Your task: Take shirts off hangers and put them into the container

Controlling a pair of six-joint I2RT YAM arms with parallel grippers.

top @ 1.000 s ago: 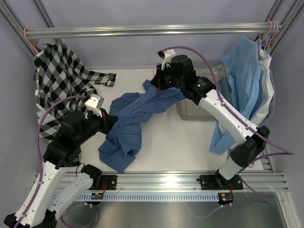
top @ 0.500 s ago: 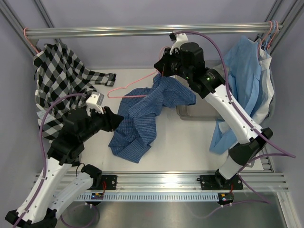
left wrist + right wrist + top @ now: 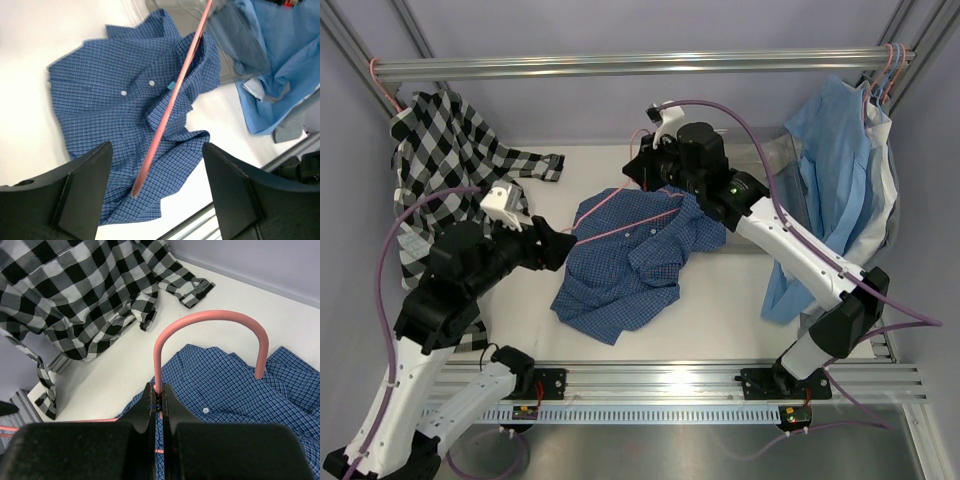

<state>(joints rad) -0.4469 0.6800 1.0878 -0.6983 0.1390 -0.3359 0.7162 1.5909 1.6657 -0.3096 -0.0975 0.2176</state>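
The hanger's hook has to stay free to catch the bar. My left gripper should grab the hanger's wire end (image 3: 571,236) (image 3: 142,182), away from the hanger's hook.
The dark blue fine-check shirt (image 3: 620,268) (image 3: 120,100) lies crumpled on the white table between the arms. A pink wire hanger (image 3: 625,222) (image 3: 172,100) hovers over it, and my right gripper (image 3: 652,182) (image 3: 160,396) is shut on the stem below its hook (image 3: 210,316). My left gripper (image 3: 556,246) (image 3: 157,195) stands open above the shirt's left edge with only the hanger's wire end between its fingers (image 3: 85,185), untouched. The black-and-white check shirt (image 3: 440,160) (image 3: 75,290) hangs at the rail's left end. The container (image 3: 772,160) (image 3: 235,45) sits behind the right arm, partly hidden.
Light blue and white garments (image 3: 840,170) (image 3: 280,75) hang on pink hangers (image 3: 890,60) at the rail's right end, draping beside the container. The metal rail (image 3: 620,66) spans the back. An aluminium frame rail (image 3: 670,380) runs along the table's near edge.
My left gripper has opened and let go of the blue shirt, which has dropped flat onto the table. The right gripper rose with the hanger, then came back down, the hanger now bare.
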